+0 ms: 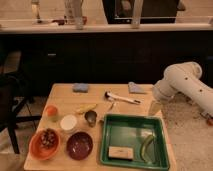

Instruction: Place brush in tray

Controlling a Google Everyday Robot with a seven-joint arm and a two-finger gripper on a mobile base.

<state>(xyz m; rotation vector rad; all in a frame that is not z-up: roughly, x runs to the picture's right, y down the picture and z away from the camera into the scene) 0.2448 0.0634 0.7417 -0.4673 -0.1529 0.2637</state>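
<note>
My gripper should next take hold of the brush by its white handle [129, 99], so that it can put the brush into the green tray [132, 119].
The brush [123, 99] lies on the wooden table behind the tray, its white handle pointing right and its dark head to the left. The green tray [132, 119] fills the table's front right; inside it lie a beige block [120, 152] and a curved green-yellow strip [146, 147]. My white arm reaches in from the right. Its gripper [153, 108] hangs at the table's right edge, just right of the brush handle's end and above the tray's far right corner. It is open and holds nothing.
A dark-red bowl [80, 145], an orange bowl [45, 144], a white cup [68, 122], a small orange cup [51, 111], a metal cup [90, 117] and a yellow item [86, 107] fill the table's left half. Two blue cloths [80, 87] [136, 88] lie at the back. A dark chair [10, 100] stands left.
</note>
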